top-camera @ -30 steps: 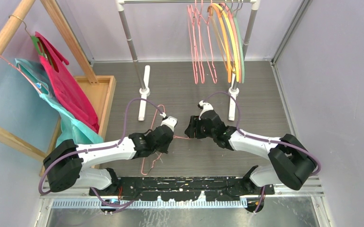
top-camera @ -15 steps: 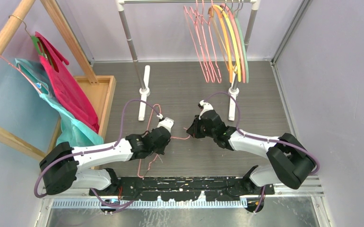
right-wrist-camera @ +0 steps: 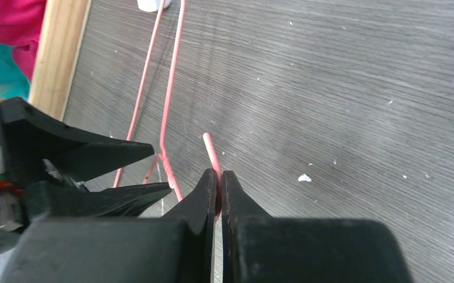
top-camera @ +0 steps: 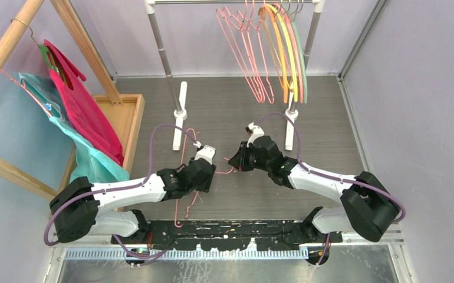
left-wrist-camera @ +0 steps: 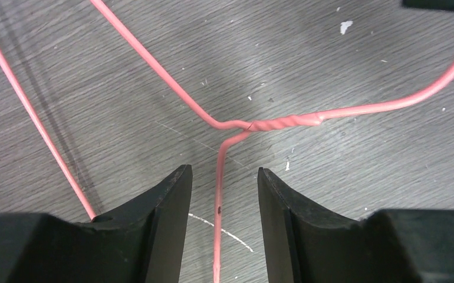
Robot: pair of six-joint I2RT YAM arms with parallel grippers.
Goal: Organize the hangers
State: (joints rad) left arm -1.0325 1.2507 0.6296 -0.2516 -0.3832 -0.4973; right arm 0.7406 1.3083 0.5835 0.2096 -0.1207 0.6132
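The pink wire hanger [top-camera: 221, 172] needs its hook free to hang on the bar, so my left gripper should grab it next by the wire beside its twisted neck.
A pink wire hanger [top-camera: 221, 172] lies low over the floor between my two arms. My right gripper [right-wrist-camera: 219, 177] is shut on its hook [right-wrist-camera: 210, 152]. My left gripper [left-wrist-camera: 224, 177] is open. The hanger's wire runs between its fingers [left-wrist-camera: 171, 200] without touching them, and the twisted neck [left-wrist-camera: 278, 122] sits just ahead of the tips. In the top view the left gripper [top-camera: 211, 171] and right gripper [top-camera: 232, 163] face each other closely. Other hangers are on the rail: pink wire ones [top-camera: 245, 53] and thicker orange, yellow, pink and green ones [top-camera: 289, 53].
The metal rack's feet [top-camera: 179, 112] stand on the floor just beyond the arms. A wooden tray [top-camera: 127, 115] and a wooden frame with magenta [top-camera: 83, 112] and teal garments are on the left. Walls close in on both sides.
My right gripper closed on the hook, then my left gripper let go of the wire and opened. The pink wire hangers on the rail have swung to the left.
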